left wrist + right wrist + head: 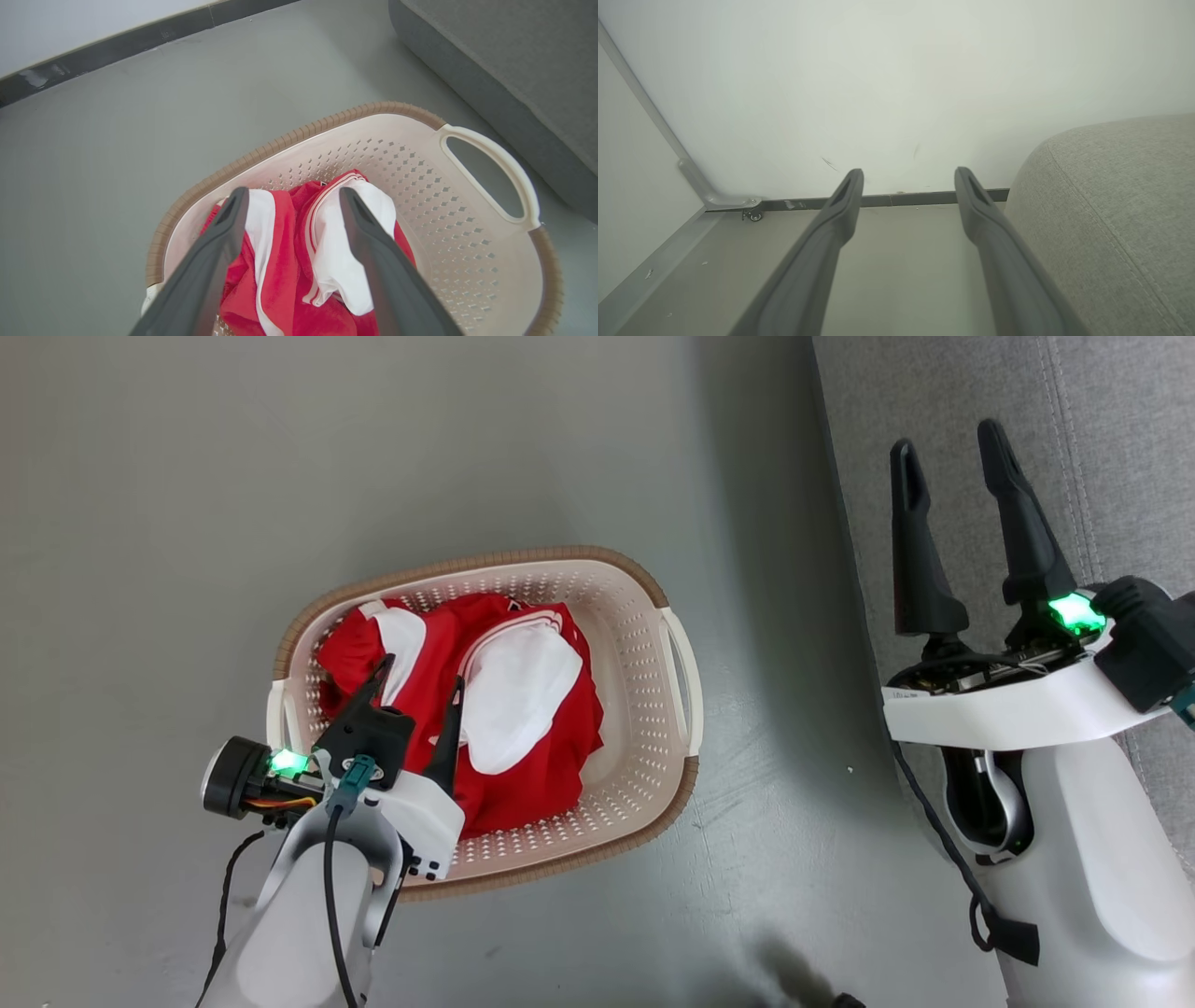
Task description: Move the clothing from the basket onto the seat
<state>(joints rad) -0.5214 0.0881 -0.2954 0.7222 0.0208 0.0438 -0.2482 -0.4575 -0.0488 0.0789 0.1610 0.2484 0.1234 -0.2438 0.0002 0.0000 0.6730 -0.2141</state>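
Observation:
The rest of the cloth [515, 795] is slack in the basket. My left gripper will grab the clothing by its raised red and white fold [419, 654] next.
The red clothing [532, 728] with white panels lies bunched in the cream basket [644, 644] on the floor. My left gripper [422, 672] hangs open over the basket's near-left part, its fingers spread above the cloth and holding nothing. In the left wrist view the clothing [285, 261] lies between and beyond the spread fingers of that gripper [292, 196], inside the basket [467, 233]. My right gripper [948, 439] stands open and empty at the edge of the grey seat [1102, 439]. The right wrist view shows the open right gripper [908, 175] beside the seat [1111, 210].
Grey floor [187, 476] surrounds the basket. The seat's side [490, 84] runs close to the basket's right handle [504, 163]. A white wall [896, 70] with a dark skirting strip [906, 199] lies ahead of the right gripper, and a wheeled metal frame [733, 203] stands at its left.

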